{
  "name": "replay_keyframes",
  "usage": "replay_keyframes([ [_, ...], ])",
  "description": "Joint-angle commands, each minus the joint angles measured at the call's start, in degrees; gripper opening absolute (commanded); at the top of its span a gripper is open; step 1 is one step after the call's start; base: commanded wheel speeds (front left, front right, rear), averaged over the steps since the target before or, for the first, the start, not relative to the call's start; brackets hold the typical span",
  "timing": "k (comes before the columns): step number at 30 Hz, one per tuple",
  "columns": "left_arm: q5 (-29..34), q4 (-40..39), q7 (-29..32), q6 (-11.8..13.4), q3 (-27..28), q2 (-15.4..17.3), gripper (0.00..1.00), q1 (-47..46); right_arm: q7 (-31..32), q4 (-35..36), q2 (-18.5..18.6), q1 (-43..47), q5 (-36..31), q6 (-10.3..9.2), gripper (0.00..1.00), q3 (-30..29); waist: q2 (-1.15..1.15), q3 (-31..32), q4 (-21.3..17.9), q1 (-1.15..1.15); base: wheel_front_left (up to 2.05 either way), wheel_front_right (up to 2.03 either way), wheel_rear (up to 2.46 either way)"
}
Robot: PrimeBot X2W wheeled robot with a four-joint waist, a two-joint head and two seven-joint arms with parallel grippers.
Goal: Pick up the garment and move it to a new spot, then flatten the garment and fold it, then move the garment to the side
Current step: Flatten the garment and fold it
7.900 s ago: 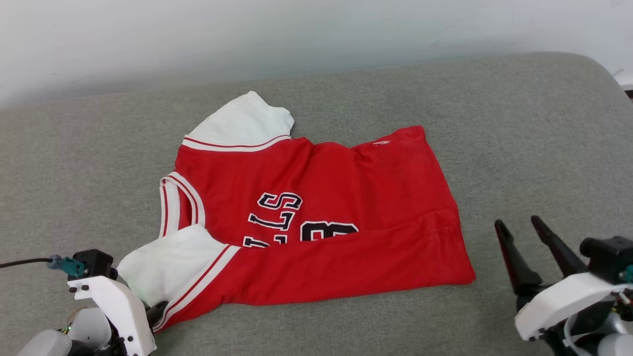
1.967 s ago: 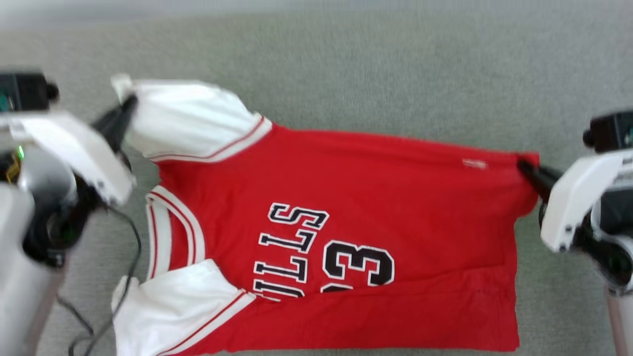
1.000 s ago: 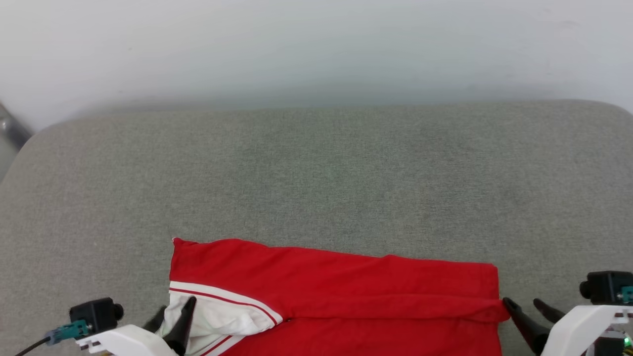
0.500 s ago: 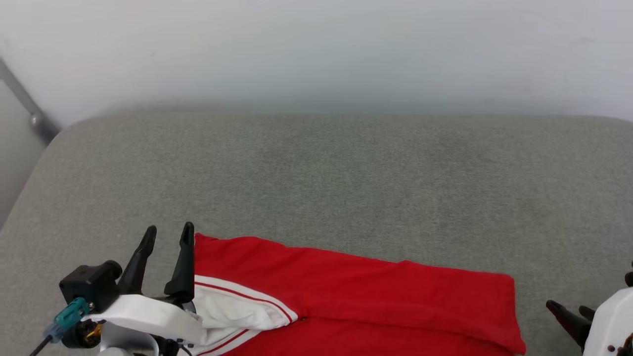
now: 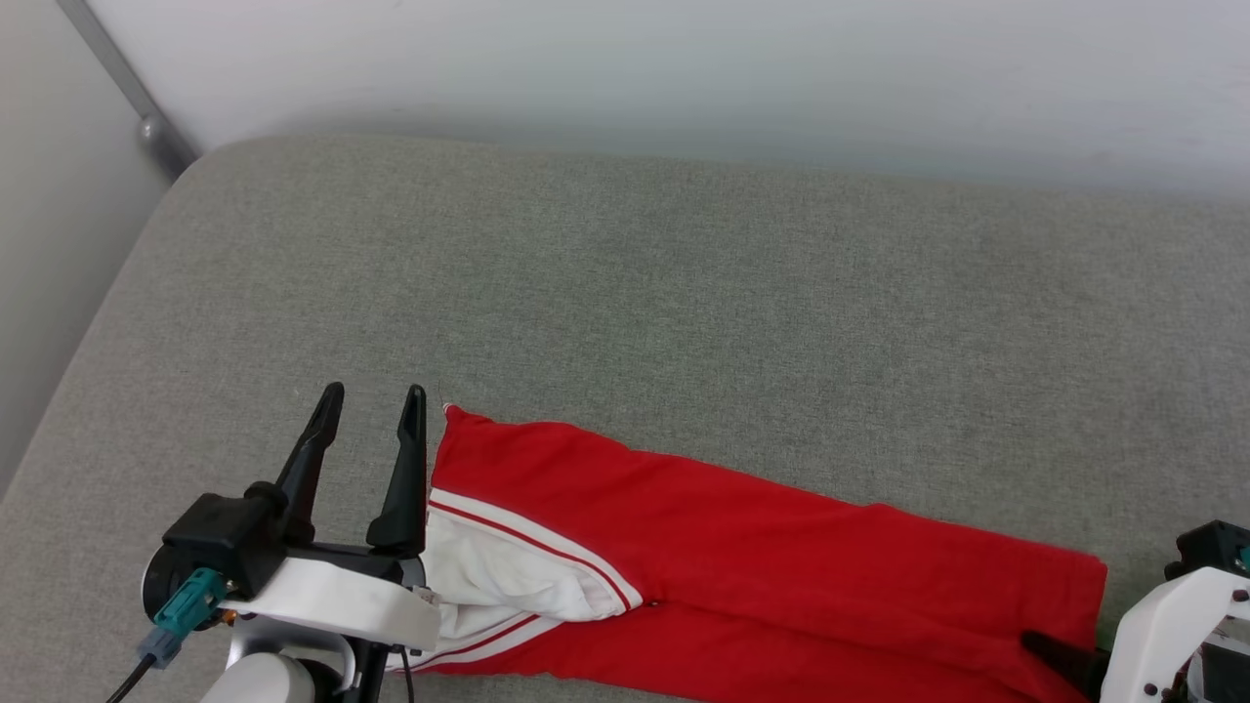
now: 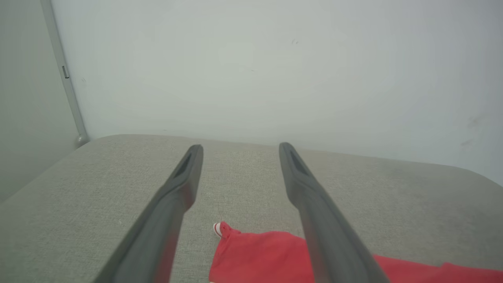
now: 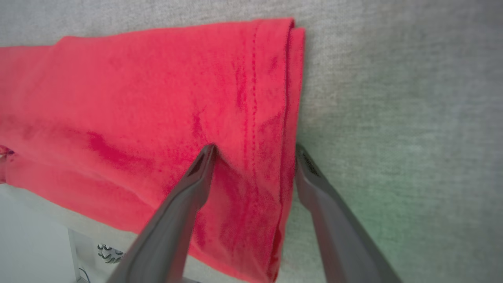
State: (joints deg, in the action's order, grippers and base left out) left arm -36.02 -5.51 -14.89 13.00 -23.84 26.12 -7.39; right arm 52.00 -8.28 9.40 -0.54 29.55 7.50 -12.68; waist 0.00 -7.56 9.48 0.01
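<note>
The robot's right gripper needs to grab the long red piece of cloth by its stitched hem next. The robot then needs to fold the piece of cloth over toward the garment's striped white panel (image 5: 504, 562).
The garment (image 5: 781, 557) lies on the grey cushion as a long red folded band, with a white sleeve panel (image 5: 498, 571) and red-white stripe trim at its left end. My left gripper (image 5: 374, 392) stands open just left of the garment's far left corner (image 6: 251, 255), nothing between its fingers (image 6: 184, 184). My right gripper (image 7: 254, 147) is open at the garment's right end, its fingers astride the stitched hem (image 7: 271, 118). One fingertip (image 7: 206, 153) rests on the red cloth; the other is over the cushion. In the head view one dark finger (image 5: 1060, 656) shows at the hem.
The grey cushion (image 5: 684, 293) stretches wide beyond the garment to a pale wall (image 5: 625, 68). Its rounded left edge (image 5: 78, 391) drops off beside a grey strip (image 5: 127, 88) in the wall corner. The cushion's near edge (image 7: 47, 204) lies just beside the garment.
The head view has swung left and down. My left gripper has lifted off the white sleeve and now stands beside the garment's corner. My right gripper sits lower at the hem.
</note>
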Motion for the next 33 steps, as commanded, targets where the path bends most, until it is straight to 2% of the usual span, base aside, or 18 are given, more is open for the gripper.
replay_keyframes([
  [1, 0.18, 0.23, -0.3, -0.43, -0.02, -0.3, 1.0, -0.65, 0.76, -2.59, -1.07, 0.26, 0.51, -0.03, 0.96, 1.28, 0.0, -0.43, 0.25, -0.01, 0.0, 0.0, 0.0],
  [2, 0.32, 0.43, -0.31, -0.66, -0.04, -0.37, 1.0, -0.7, 1.05, -3.57, -1.31, 0.24, 0.99, -0.03, 0.44, 1.87, 0.0, -0.49, 0.23, -0.01, 0.0, 0.0, 0.0],
  [3, 0.42, 0.62, -0.32, -0.83, -0.08, -0.46, 1.0, -0.75, 1.09, -4.21, -1.61, 0.07, 1.45, -0.02, 0.2, 2.41, 0.0, -0.52, 0.17, -0.01, 0.0, 0.0, 0.0],
  [4, 0.59, 1.27, -0.34, -1.0, -0.05, -0.41, 1.0, -0.59, 0.35, -4.4, -1.04, -0.81, 2.05, -0.03, 0.0, 3.52, 0.0, 0.05, -0.34, -0.01, 0.0, 0.0, 0.0],
  [13, 1.1, 2.43, 0.55, 0.2, -0.16, 0.84, 1.0, 1.38, -2.19, -1.44, 4.25, -3.61, 3.69, -0.03, 0.0, 6.09, 0.0, 3.64, -2.59, -0.01, 0.0, 0.0, 0.0],
  [18, 1.3, 2.03, 0.84, 1.46, 0.11, 1.37, 1.0, 2.84, -1.72, -1.72, 7.1, -4.84, 3.36, -0.03, 0.0, 4.42, 0.0, 5.28, -4.15, -0.01, 0.0, 0.0, 0.0],
  [23, 1.26, 1.22, 0.86, 2.39, 0.23, 1.4, 1.0, 3.9, -0.82, -2.5, 9.62, -5.53, 2.56, -0.03, 0.0, -0.83, 0.0, 5.9, -5.57, -0.01, 0.0, 0.0, 0.0],
  [27, 1.12, 1.0, 0.85, 2.68, 0.08, 1.17, 1.0, 4.54, 0.39, -1.83, 10.83, -5.8, 1.25, -0.03, 0.0, -7.44, 0.0, 5.95, -6.49, -0.01, 0.0, 0.0, 0.0],
  [31, 1.08, 0.97, 0.75, 2.72, -0.02, 1.0, 1.0, 4.34, 2.63, -0.9, 10.01, -7.14, -0.02, -0.03, 0.0, -13.42, 0.0, 5.6, -7.03, -0.01, 0.0, 0.0, 0.0],
  [33, 0.97, 1.04, 0.71, 2.59, -0.03, 0.97, 1.0, 4.1, 5.16, -0.91, 8.36, -7.8, -0.28, -0.03, 0.0, -15.03, 0.0, 5.39, -7.27, -0.01, 0.0, 0.0, 0.0],
])
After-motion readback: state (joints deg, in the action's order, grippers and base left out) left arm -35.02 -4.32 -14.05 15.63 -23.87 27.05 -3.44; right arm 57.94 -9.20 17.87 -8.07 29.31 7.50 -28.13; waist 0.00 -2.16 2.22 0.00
